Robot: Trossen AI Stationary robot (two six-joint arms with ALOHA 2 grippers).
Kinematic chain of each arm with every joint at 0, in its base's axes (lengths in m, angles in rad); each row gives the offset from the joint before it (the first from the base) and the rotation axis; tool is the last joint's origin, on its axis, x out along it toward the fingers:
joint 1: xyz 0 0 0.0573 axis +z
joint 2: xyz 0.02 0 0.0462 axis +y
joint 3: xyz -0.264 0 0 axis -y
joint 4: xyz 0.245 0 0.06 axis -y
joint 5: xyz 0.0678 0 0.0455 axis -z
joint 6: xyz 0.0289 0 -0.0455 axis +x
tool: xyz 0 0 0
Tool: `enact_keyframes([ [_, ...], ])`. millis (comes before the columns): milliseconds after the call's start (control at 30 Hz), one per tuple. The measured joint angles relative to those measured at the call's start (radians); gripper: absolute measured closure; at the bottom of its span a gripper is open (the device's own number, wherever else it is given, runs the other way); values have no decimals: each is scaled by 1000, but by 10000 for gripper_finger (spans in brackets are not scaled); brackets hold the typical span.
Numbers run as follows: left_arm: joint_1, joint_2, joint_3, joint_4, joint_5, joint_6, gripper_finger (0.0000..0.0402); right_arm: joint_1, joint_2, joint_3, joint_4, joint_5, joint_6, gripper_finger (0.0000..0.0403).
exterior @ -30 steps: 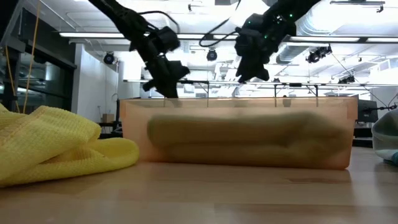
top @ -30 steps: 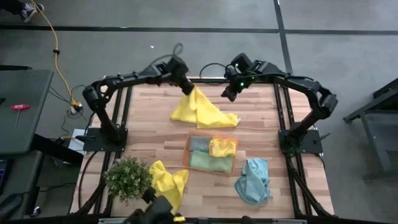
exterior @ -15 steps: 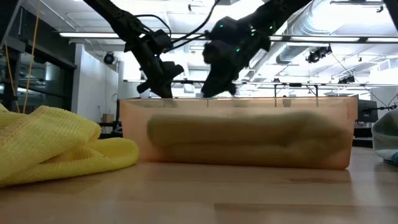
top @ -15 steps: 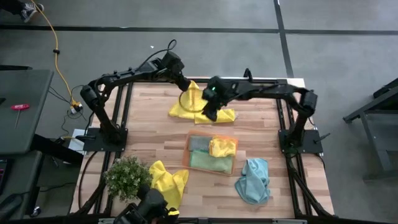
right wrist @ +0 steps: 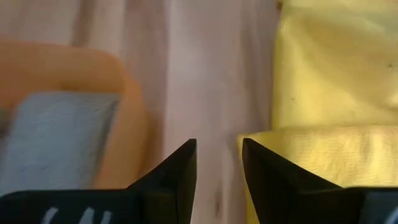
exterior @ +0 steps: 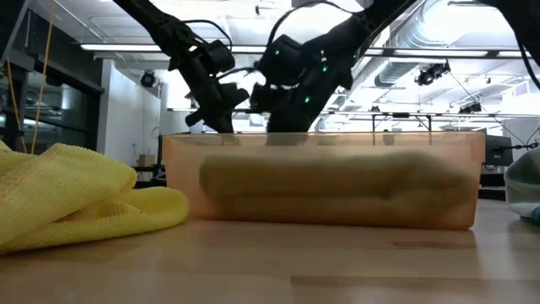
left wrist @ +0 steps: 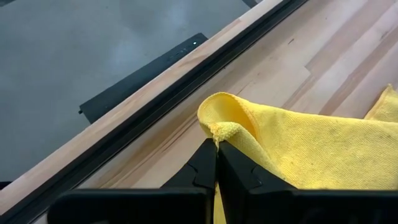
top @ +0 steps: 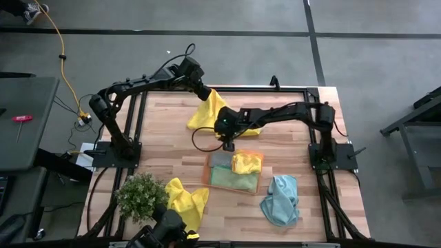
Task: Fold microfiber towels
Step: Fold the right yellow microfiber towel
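I should next grab the yellow towel (right wrist: 339, 81) with my right gripper by its free corner (right wrist: 247, 139), so it can fold the towel over the table.
A bright yellow towel (top: 222, 116) lies at the table's far middle, one corner raised by my left gripper (top: 207, 94), which is shut on it. The rest of the towel rests crumpled on the wood. My right gripper (top: 229, 145) stands open just above the table, between this towel's near edge (right wrist: 323, 155) and the orange tray's far left corner (right wrist: 134, 93), with only bare wood between its fingers (right wrist: 177, 171). In the low view the tray's wall (exterior: 321, 181) hides both grippers' fingertips. My left gripper pinches a corner of the yellow towel (left wrist: 219, 129) between its two shut fingers (left wrist: 205, 168). It slants down from the table's far left. The corner is lifted off the wood, curled over the fingertips, and the cloth runs down from it onto the table.
The orange tray (top: 209, 165) holds folded grey, green and yellow towels. A loose yellow towel (top: 186, 202) and a potted plant (top: 142, 196) sit at the near left, a teal towel (top: 280, 200) at the near right. Bare wood lies left of the tray.
My right gripper has swung from the far right down toward the table's middle, rolling as it came, and now hovers between the yellow towel and the tray. The towel has kept about the same width under the held corner. My left gripper keeps its hold.
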Motion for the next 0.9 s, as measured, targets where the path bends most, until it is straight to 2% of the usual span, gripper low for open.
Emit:
enact_keyframes([
  [133, 0, 0, 0, -1, 2, -5, 401, -1, 27, 0, 43, 16, 27, 281],
  [367, 0, 0, 0, 0, 3, -5, 401, 46, 35, 0, 46, -134, 27, 281],
  [433, 0, 0, 0, 0, 3, -5, 401, 69, 35, 0, 44, -140, 18, 281],
  [533, 0, 0, 0, 0, 3, -6, 401, 88, 35, 3, 51, -69, 2, 281],
  [667, 0, 0, 0, 0, 3, -6, 401, 75, 34, 35, 63, 114, -13, 281],
  [767, 0, 0, 0, 0, 3, -6, 401, 53, 34, 39, 58, 129, -55, 281],
  [900, 0, 0, 0, -1, 3, -6, 401, 36, 49, 37, 29, 92, -73, 281],
])
